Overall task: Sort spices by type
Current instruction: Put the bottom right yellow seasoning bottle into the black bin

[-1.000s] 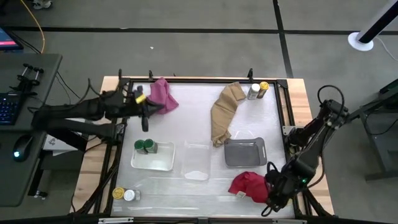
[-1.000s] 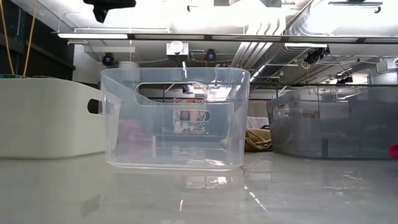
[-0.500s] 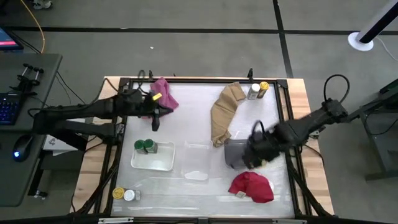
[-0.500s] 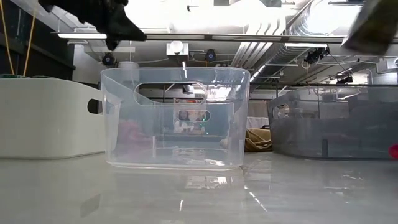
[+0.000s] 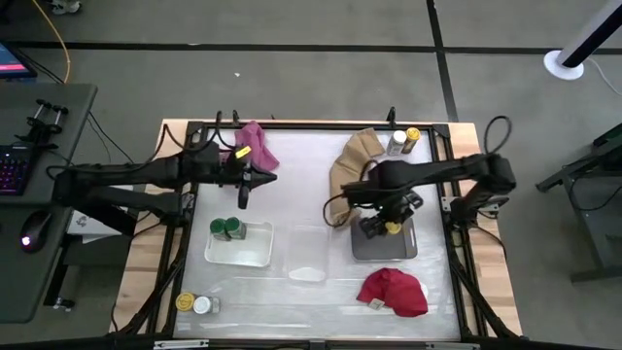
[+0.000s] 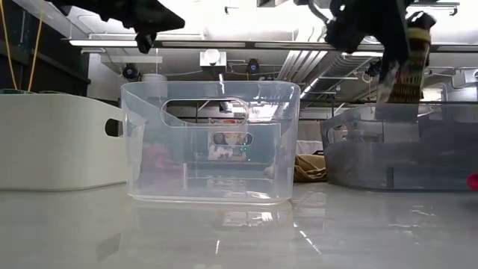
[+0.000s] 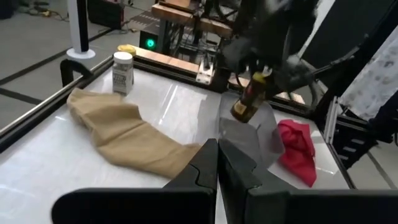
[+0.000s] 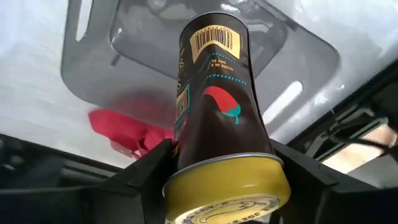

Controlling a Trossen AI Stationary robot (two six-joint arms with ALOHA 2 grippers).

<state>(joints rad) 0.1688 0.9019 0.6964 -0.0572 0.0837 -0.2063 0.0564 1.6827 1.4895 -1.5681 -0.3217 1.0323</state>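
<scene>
The amber jar's base hangs tilted above the grey tray (image 8: 146,37) in the right wrist view, so it's too early for my right gripper to let go of the jar. I should lower it about 8 cm first, then release the jar into the tray.
My right gripper (image 5: 387,222) is shut on a yellow-lidded amber jar (image 8: 217,99) and hangs over the grey tray (image 5: 373,245). My left gripper (image 7: 217,163) is shut on nothing and hovers above the table, just beyond the white tray (image 5: 243,255). Two green-lidded jars (image 5: 229,228) stand in that tray. A white-lidded jar (image 5: 396,144) and a yellow-lidded one (image 5: 412,135) stand at the far right corner. Another such pair (image 5: 192,303) stands at the near left corner. My right gripper pinches the amber jar between its two fingers (image 8: 153,167) at the lid end (image 8: 186,163), one finger on each side of the body just below the yellow lid. The fingers come from above, slanting. The jar is lifted clear over the grey tray, tilted, base downward (image 6: 407,71).
A clear tray (image 5: 308,255) sits between the white and grey ones. A pink cloth (image 5: 255,146) lies at the far left, a tan cloth (image 5: 348,177) beside the grey tray's far side, a red cloth (image 5: 394,292) near the near right corner. A black frame (image 5: 321,124) rims the table.
My right arm has swung from the near right corner, beside the red cloth, toward the far edge and the left, and now hangs over the grey tray. My left gripper has shifted a little toward the table's right. The cloths and trays have stayed put.
</scene>
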